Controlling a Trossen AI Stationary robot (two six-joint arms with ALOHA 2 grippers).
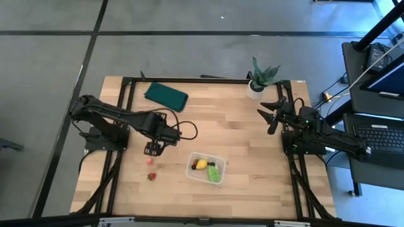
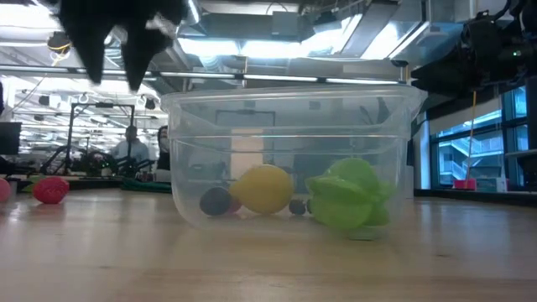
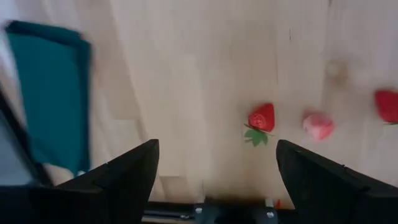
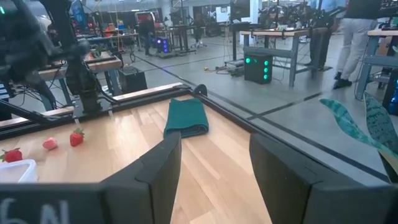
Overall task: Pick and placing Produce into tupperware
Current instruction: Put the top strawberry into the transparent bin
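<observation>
I need to grab the leafy strawberry with my left gripper by its red body (image 3: 262, 117) next. Then I can put it into the clear tupperware.
The clear tupperware (image 1: 207, 168) (image 2: 289, 155) stands on the table and holds the yellow lemon piece (image 2: 263, 189), the light green piece (image 2: 348, 195) and dark berries (image 2: 216, 201). Two red strawberries (image 3: 262, 117) (image 3: 318, 126) (image 3: 387, 104) and one pink berry lie on the wood to the left of the tub; two of the three show in the high view (image 1: 150, 161) (image 1: 151, 176). My left gripper (image 1: 153, 149) (image 3: 217, 149) (image 2: 115, 71) hangs open above the table, just over the strawberries, touching nothing. My right gripper (image 1: 266, 120) (image 4: 214, 140) waits open near the table's far right corner.
A dark green folded cloth (image 1: 166, 96) (image 4: 186, 118) lies near the far edge. A spiky plant in a white pot (image 1: 260, 79) stands at the far right, close to my right gripper. Bare wood stretches between the cloth and the tub.
</observation>
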